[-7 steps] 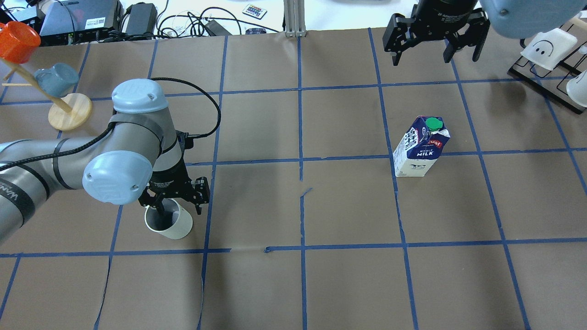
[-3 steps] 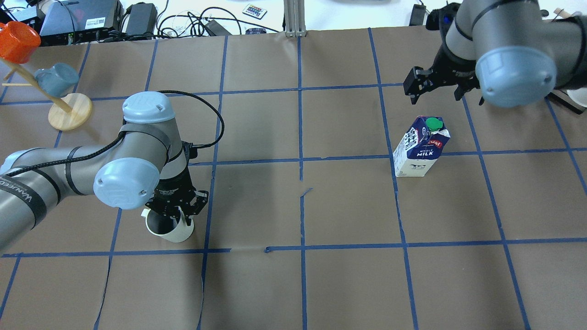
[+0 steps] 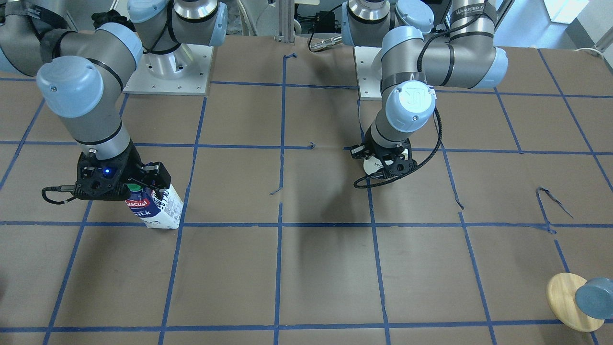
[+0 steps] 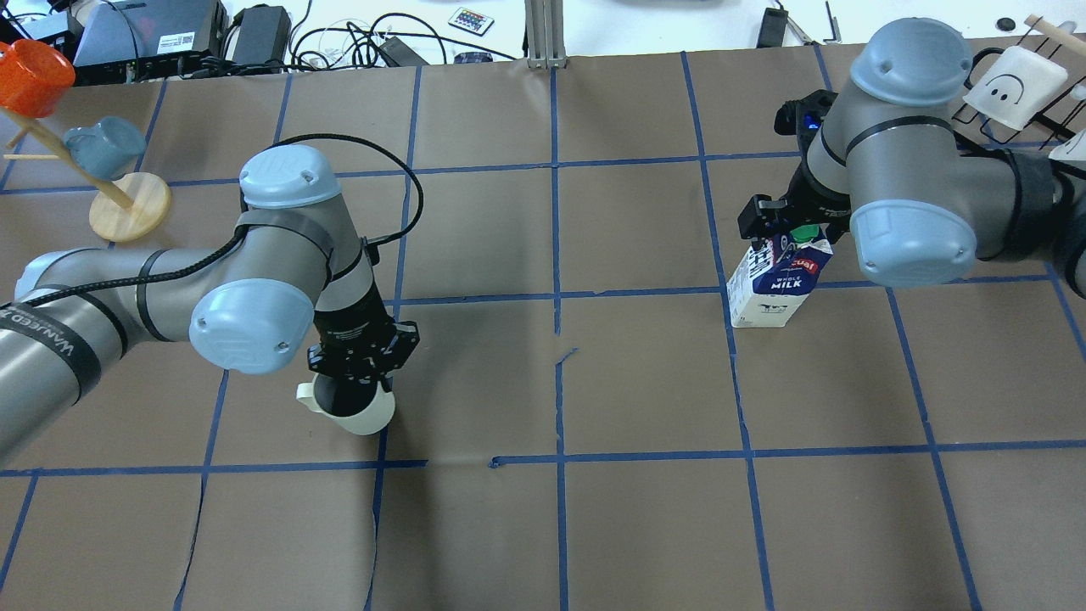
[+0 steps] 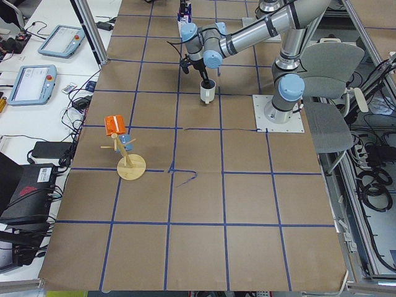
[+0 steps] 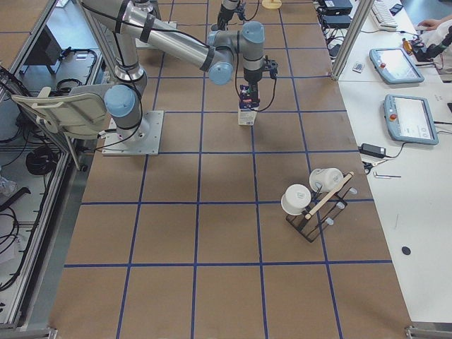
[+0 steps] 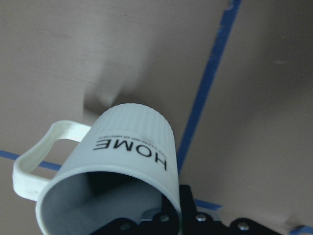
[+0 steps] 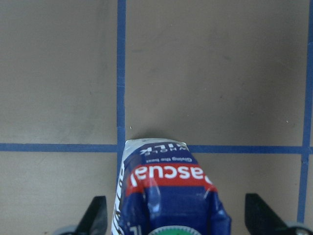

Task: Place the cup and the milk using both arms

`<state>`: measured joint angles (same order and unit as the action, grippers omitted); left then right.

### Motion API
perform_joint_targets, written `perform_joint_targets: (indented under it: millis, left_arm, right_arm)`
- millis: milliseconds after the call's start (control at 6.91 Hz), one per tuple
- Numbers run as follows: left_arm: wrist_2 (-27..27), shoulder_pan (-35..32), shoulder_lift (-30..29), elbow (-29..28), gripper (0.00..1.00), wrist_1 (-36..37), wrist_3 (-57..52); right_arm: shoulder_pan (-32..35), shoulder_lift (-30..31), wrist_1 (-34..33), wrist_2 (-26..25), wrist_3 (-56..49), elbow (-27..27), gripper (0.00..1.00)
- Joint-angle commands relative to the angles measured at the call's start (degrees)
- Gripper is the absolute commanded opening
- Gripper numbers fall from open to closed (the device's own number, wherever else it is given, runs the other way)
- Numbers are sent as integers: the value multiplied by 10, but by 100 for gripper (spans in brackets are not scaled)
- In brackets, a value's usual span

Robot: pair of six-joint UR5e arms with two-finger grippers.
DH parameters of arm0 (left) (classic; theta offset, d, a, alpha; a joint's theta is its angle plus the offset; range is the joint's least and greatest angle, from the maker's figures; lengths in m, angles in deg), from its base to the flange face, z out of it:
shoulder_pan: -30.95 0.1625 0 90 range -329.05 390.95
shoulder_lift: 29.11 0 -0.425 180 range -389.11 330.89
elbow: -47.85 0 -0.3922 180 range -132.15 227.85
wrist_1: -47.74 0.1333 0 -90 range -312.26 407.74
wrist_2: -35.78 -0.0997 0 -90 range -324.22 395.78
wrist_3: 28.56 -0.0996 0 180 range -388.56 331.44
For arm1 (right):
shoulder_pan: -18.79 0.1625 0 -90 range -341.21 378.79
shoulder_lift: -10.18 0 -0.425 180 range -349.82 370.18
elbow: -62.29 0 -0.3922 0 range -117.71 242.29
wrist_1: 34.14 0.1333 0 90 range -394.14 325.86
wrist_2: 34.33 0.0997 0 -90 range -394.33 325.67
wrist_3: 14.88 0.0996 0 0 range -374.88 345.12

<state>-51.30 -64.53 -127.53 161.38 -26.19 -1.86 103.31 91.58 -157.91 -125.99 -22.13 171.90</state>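
My right gripper grabs the milk carton by its gabled top (image 3: 140, 196) next, to place the milk beside the cup (image 3: 373, 166).
The white cup (image 4: 361, 413) with "HOME" on its side (image 7: 132, 147) hangs in my left gripper (image 4: 362, 380), which is shut on its rim with one finger inside. The cup seems a little off the table, left of centre, and also shows in the front view (image 3: 369, 166). The blue and white milk carton (image 4: 776, 293) stands upright on the right side. My right gripper (image 4: 791, 231) is open and low over the carton's gabled top. Its fingers (image 8: 95, 215) stand on either side of the carton (image 8: 171, 181), clear of it. The green cap is mostly hidden.
A wooden mug tree (image 4: 129, 206) with an orange and a blue mug stands at the far left. A black rack with white cups (image 4: 1018, 85) stands at the far right. Cables and electronics (image 4: 254, 34) lie beyond the far edge.
My left gripper has shut on the cup's rim and carried it to the right. My right arm has come down from the far edge onto the milk carton's top.
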Motion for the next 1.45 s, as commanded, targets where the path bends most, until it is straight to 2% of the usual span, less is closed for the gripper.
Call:
perform_joint_targets:
  millis: [0,145,289,434,579,724,868,1013,1158,1303]
  left_arm:
    - [86,-117,-37,-79,0,5,227]
    - [102,-171,-65,-109,0,5,262]
    - [111,-198,-83,-110,0,9,268]
    - [120,-205,-103,-110,0,32,299]
    - [122,-211,-111,-110,4,39,299]
    - [114,-210,-115,-112,99,41,284]
    - [112,-208,-105,-117,100,43,275]
    - [83,-191,-91,-131,100,41,234]
    - [51,-164,-71,-157,100,22,177]
    - [49,-118,-44,-181,100,-20,64]
  right_arm:
    - [0,15,23,0,0,1,100]
    - [0,17,23,0,0,2,100]
    - [0,17,24,1,0,3,100]
    - [-1,17,28,2,-1,4,88]
    - [0,17,36,2,-2,2,69]
    - [-1,17,36,2,-2,2,51]
    - [-1,17,36,2,-2,0,44]
    - [-1,17,46,2,-2,-10,39]
    - [1,18,91,3,-2,-34,31]
    - [2,20,117,14,7,-52,29]
